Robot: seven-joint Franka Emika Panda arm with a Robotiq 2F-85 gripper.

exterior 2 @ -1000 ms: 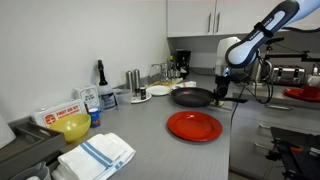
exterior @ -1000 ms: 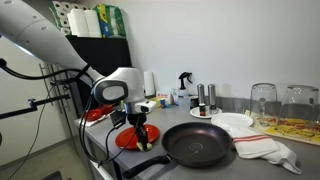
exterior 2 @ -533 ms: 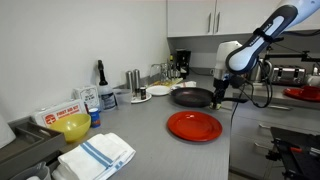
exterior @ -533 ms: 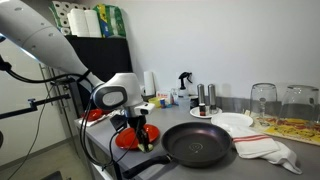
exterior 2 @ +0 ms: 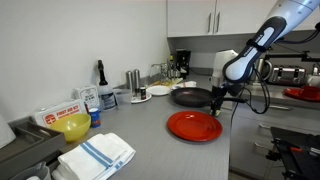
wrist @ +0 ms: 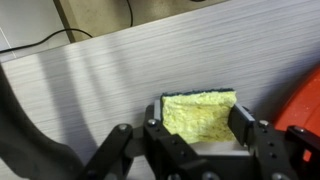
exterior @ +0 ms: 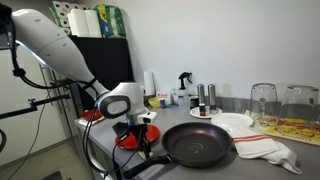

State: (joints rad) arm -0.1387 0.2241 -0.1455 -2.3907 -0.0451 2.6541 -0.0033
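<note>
My fingers hold the yellow sponge (wrist: 200,115) flat down at the grey counter, where it would rest, so my gripper lets go next.
My gripper (wrist: 200,125) is shut on a yellow sponge (wrist: 200,115) with a dark scouring layer along its far edge. It holds the sponge just above the grey counter (wrist: 100,80). A red plate (wrist: 305,110) shows at the right edge of the wrist view, close beside the sponge. In both exterior views the gripper (exterior: 140,141) (exterior 2: 217,100) hangs low at the counter's end, between the red plate (exterior: 126,139) (exterior 2: 194,125) and the black frying pan (exterior: 198,145) (exterior 2: 190,97). The sponge shows there as a small yellow patch at the gripper's fingertips.
A white plate (exterior: 232,121), a white towel (exterior: 270,149) and upturned glasses (exterior: 263,100) lie beyond the pan. Shakers (exterior 2: 134,79), a yellow bowl (exterior 2: 74,126) and a striped towel (exterior 2: 97,155) sit further along the counter. The counter edge runs right by the gripper.
The arm has lowered and shifted along the counter's end toward the red plate, with the sponge still in its grip. Nothing else has moved.
</note>
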